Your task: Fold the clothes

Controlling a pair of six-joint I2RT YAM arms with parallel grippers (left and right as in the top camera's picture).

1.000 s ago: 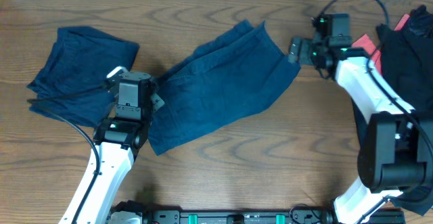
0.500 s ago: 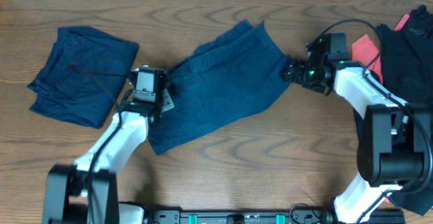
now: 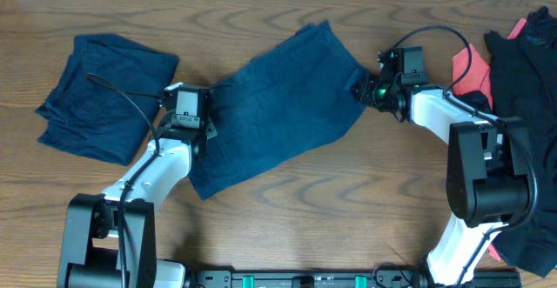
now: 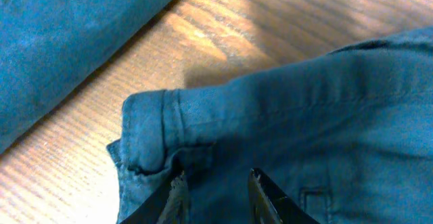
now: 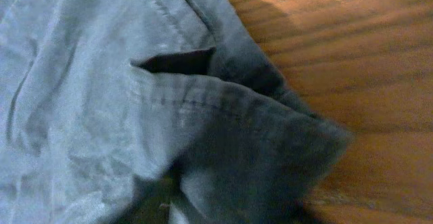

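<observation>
I will next use my left gripper to grab the edge of the navy-blue shorts' waistband beside the bunched corner, to fold that end of the shorts toward my right gripper.
Navy-blue shorts (image 3: 278, 110) lie spread flat across the middle of the table. In the overhead view my left gripper (image 3: 202, 130) rests on their left waistband edge. In the left wrist view its fingertips (image 4: 177, 190) stand a little apart on the cloth (image 4: 304, 116), with the waistband corner (image 4: 145, 122) bunched just beside them. My right gripper (image 3: 359, 88) is at the shorts' right corner. In the right wrist view that corner (image 5: 270, 136) is gathered up at the jaws (image 5: 183, 204), which are mostly hidden by fabric and closed on it.
A second navy garment (image 3: 104, 92) lies folded at the far left, close to my left arm. A black garment (image 3: 522, 70) and a coral-red one (image 3: 470, 66) are heaped at the right edge. Bare wood (image 3: 348, 201) shows in front of the shorts.
My right gripper moved left onto the shorts' right corner and closed on it. The left arm came down onto the left waistband, its fingers parting slightly. The shorts' upper right corner shifted.
</observation>
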